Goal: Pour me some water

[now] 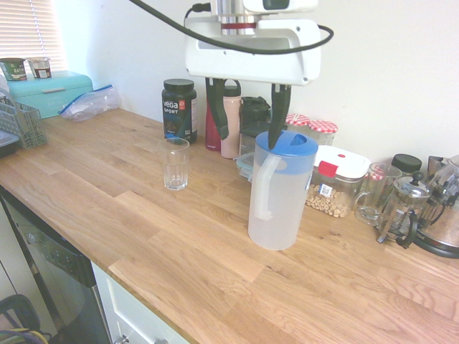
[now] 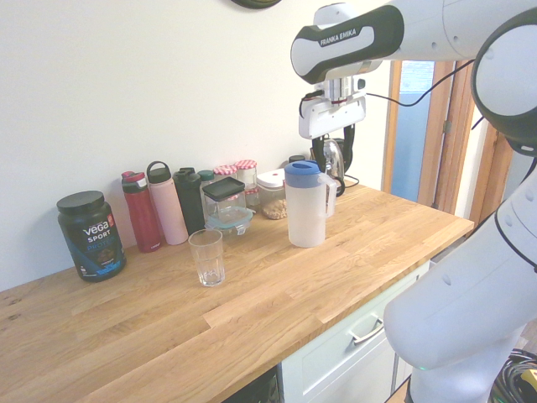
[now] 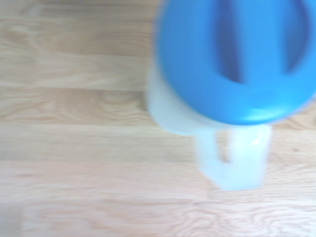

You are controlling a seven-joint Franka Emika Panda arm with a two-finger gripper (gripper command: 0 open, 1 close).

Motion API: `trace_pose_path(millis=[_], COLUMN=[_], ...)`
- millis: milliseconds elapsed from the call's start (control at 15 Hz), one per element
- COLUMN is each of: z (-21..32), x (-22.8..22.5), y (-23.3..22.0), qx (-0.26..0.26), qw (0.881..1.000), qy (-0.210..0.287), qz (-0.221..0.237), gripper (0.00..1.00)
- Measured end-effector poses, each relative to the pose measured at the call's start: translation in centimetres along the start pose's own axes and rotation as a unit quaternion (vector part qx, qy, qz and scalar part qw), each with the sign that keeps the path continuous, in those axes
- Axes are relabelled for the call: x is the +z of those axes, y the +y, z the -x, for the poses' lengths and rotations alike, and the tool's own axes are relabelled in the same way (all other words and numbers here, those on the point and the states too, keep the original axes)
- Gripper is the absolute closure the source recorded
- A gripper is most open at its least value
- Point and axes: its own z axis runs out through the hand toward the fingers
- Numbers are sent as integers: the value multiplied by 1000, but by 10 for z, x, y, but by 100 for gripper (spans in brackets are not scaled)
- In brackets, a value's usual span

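The gripper will next grab the pitcher by its narrow upright handle (image 2: pixel 331 195) to pour, since the pitcher's lidded body (image 2: pixel 305 206) is too wide for the robot's fingers.
A translucent white pitcher (image 1: pixel 280 201) with a blue lid (image 3: pixel 237 59) stands upright on the wooden counter (image 1: pixel 143 236). Its handle (image 1: pixel 262 188) faces the counter's front edge. An empty clear glass (image 1: pixel 176 163) stands apart from the pitcher (image 2: pixel 304 210), further along the counter; the second exterior view shows this glass (image 2: pixel 206 257) about as far from the front edge as the pitcher. My gripper (image 1: pixel 249 137) hangs open just above the pitcher, one finger (image 1: pixel 278 118) over the lid's rim and the other well to the side. It holds nothing.
Along the wall stand a black Vega Sport tub (image 1: pixel 179 109), red and pink bottles (image 1: pixel 230 118), food containers (image 1: pixel 337 179), a glass mug (image 1: pixel 373 193), a French press (image 1: pixel 405 211) and a kettle (image 1: pixel 445 229). A teal bread box (image 1: pixel 50 93) and dish rack (image 1: pixel 21 122) occupy the far end.
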Motion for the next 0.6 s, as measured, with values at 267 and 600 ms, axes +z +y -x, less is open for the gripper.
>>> trace_pose_path(millis=[267,600], z=[-29,-44], x=[37,72], y=[-5,-19], qx=[-6,-12], qw=[1000,999], qy=[-5,-8], qz=[-25,-28], gripper=[0,100])
